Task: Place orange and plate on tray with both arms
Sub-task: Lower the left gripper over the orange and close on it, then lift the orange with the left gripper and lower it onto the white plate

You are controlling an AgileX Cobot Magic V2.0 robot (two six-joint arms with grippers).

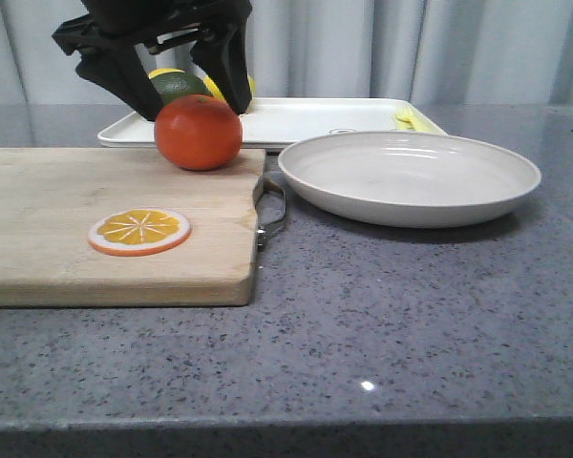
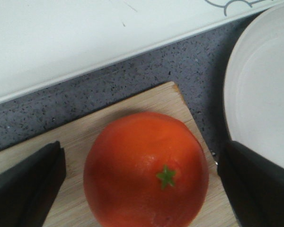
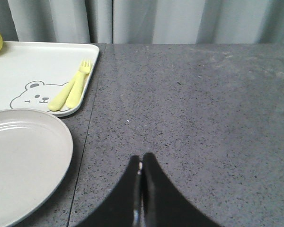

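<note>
My left gripper's fingers are down on either side of the orange point(image 1: 199, 132) on the cutting board point(image 1: 86, 191), so my left gripper should close on the orange now.
The orange point(image 1: 199, 132) sits on the far right corner of a wooden cutting board. My left gripper point(image 1: 199, 109) hangs just above it, open, a black finger point(image 2: 23, 184) on either side of the orange point(image 2: 146, 168) with gaps showing. The off-white plate point(image 1: 411, 176) lies on the countertop to the right of the board. Behind both stands the white tray point(image 1: 306, 119). My right gripper point(image 3: 142, 163) is shut on nothing over bare countertop beside the plate point(image 3: 23, 161); it is out of the front view.
The cutting board point(image 1: 76, 219) has a metal handle point(image 1: 272, 210) and carries an orange slice point(image 1: 139, 231). An avocado point(image 1: 180, 86) and a lemon lie on the tray's left end, and yellow cutlery point(image 3: 71, 90) on its right end. A grey curtain hangs behind.
</note>
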